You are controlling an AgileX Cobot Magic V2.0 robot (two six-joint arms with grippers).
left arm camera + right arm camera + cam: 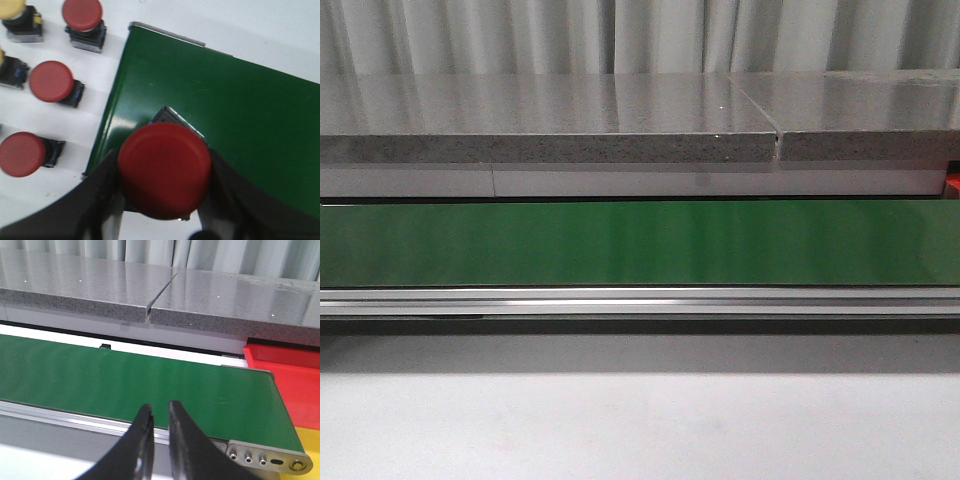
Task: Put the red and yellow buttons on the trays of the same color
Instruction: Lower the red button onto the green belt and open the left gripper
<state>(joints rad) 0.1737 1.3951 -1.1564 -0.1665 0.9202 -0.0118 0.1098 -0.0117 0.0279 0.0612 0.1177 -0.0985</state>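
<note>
The red button is hanging above the green belt in the left wrist view, so it's too early to let go and I should keep holding it in my left gripper. I should lower it about 6 cm first, then open the gripper.
In the left wrist view my left gripper [163, 167] is shut on a red button [164, 172], its black fingers [102, 177] pressing both sides of the cap. It hangs over the end of the green belt [225, 110]. Three more red buttons [51, 81] and two yellow buttons [11, 7] stand on the white table beside the belt. My right gripper [160, 412] is shut to a narrow slit with nothing in it, near the belt's other end [125, 380]. Beyond that end lie the red tray [295, 385] and a corner of the yellow tray [311, 440].
The green belt [640, 242] runs across the front view with an aluminium rail [640, 298] along its near edge. A grey stone ledge [550, 120] rises behind it. Neither arm nor any button shows in the front view.
</note>
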